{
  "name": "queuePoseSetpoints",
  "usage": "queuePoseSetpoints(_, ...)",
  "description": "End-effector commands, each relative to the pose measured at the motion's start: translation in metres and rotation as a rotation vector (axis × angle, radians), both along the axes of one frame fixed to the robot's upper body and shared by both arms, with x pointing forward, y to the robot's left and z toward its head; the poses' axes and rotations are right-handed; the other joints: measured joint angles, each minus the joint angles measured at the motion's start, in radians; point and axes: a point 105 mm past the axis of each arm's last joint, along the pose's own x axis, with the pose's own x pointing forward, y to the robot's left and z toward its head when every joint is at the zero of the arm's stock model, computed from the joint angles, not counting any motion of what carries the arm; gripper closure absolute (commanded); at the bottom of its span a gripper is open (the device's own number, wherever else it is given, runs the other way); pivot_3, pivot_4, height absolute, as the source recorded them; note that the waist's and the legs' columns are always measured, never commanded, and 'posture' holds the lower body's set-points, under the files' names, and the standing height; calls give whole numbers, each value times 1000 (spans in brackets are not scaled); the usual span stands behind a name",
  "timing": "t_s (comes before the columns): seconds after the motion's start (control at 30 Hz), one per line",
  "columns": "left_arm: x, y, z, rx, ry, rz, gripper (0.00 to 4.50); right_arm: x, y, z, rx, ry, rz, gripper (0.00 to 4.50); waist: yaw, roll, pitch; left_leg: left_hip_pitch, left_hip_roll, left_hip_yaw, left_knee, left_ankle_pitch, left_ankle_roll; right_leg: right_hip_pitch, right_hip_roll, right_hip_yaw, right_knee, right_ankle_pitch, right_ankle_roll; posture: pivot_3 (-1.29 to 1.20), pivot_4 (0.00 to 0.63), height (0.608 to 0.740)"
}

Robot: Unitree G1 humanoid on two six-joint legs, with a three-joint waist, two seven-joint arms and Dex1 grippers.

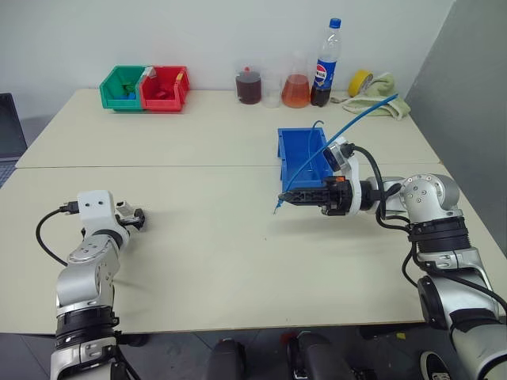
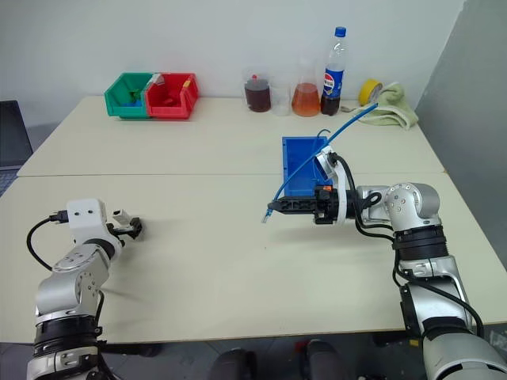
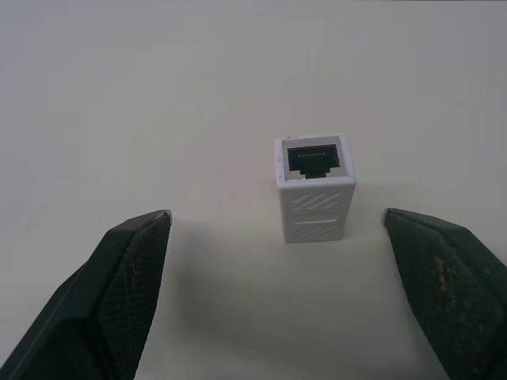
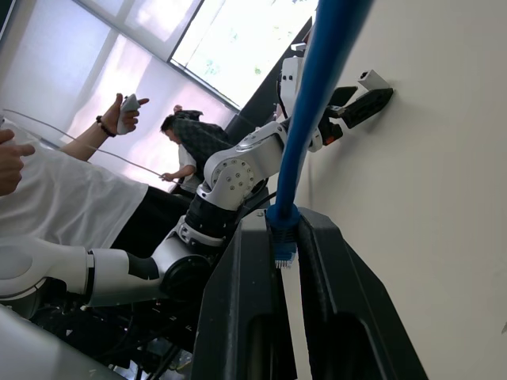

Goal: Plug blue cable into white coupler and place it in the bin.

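The left gripper should close on the coupler, as its fingers are beside the white coupler's ridged side [image 3: 317,212] in the left wrist view.
The white coupler [image 3: 315,186] stands on end on the beige table, its dark socket facing up. My left gripper [image 3: 276,214] is open around it, one black finger [image 3: 119,277] on each side and neither touching. In the left eye view this gripper [image 1: 136,217] rests low over the table's left part. My right gripper [image 1: 287,198] hangs above the table beside the blue bin [image 1: 295,150], shut on the blue cable [image 1: 356,119] near its plug [image 4: 283,241]. The cable's free length arcs up and away over the bin.
A green bin [image 1: 120,87] and a red bin [image 1: 162,87] sit at the far left. Flasks, a cola bottle [image 1: 325,63], a yellow tape roll [image 1: 360,81] and a cloth [image 1: 388,93] line the far edge. People [image 4: 95,190] stand on the near side of the table.
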Motion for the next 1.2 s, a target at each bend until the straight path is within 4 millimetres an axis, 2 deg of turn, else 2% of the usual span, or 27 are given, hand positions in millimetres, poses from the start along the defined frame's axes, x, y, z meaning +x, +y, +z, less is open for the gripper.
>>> queuePoseSetpoints(0.03, 3, 6, 17, 39, -38, 4, 21, -1, -1, 13, 17, -54, 4, 4391, 0, 0, 0, 0, 0, 0, 0, 0, 0, 0, 0, 0, 0, 0, 0, 0, 150, 740)
queuePoseSetpoints(0.57, 4, 4, 15, 34, -33, 1, 21, -1, -2, 12, 12, -54, 0, 4391, 0, 0, 0, 0, 0, 0, 0, 0, 0, 0, 0, 0, 1, 0, 0, 0, 150, 740)
queuePoseSetpoints(0.6, 4, 4, 16, 35, -34, 0, 369, -1, -2, 12, 12, -54, -1, 4391, 0, 0, 0, 0, 0, 0, 0, 0, 0, 0, 0, 0, 0, 0, 0, 0, 150, 740)
queuePoseSetpoints(0.63, 5, 3, 16, 34, -37, -6, 383, -1, -2, 12, 12, -53, -1, 4391, 0, 0, 0, 0, 0, 0, 0, 0, 0, 0, 0, 0, 1, 0, 0, 0, 150, 740)
queuePoseSetpoints(0.67, 5, 2, 17, 33, -39, -9, 717, -1, -2, 12, 12, -52, -1, 4391, 0, 0, 0, 0, 0, 0, 0, 0, 0, 0, 0, 0, 0, 0, 0, 0, 150, 740)
queuePoseSetpoints(0.83, 9, 0, 18, 32, -48, -21, 1674, -1, -2, 11, 7, -52, -1, 4391, 0, 0, 0, 0, 0, 0, 0, 0, 0, 0, 0, 0, 1, 0, 0, 0, 150, 740)
queuePoseSetpoints(1.03, 12, 0, 20, 31, -52, -27, 3107, -2, -3, 10, 1, -49, -2, 4391, 0, 0, 0, 0, 0, 0, 0, 0, 0, 0, 0, 0, 1, 0, 0, 0, 150, 740)
queuePoseSetpoints(1.13, 14, -2, 19, 28, -50, -35, 3624, -2, -3, 10, -2, -50, -4, 4391, 0, 0, 0, 0, 0, 0, 0, 0, 0, 0, 0, 0, 1, 0, 0, 0, 150, 740)
queuePoseSetpoints(1.2, 15, -3, 18, 27, -49, -36, 3713, -2, -3, 10, -3, -51, -4, 4391, 0, 0, 0, 0, 0, 0, 1, 0, 0, 0, 0, 0, 1, 0, 0, 0, 150, 740)
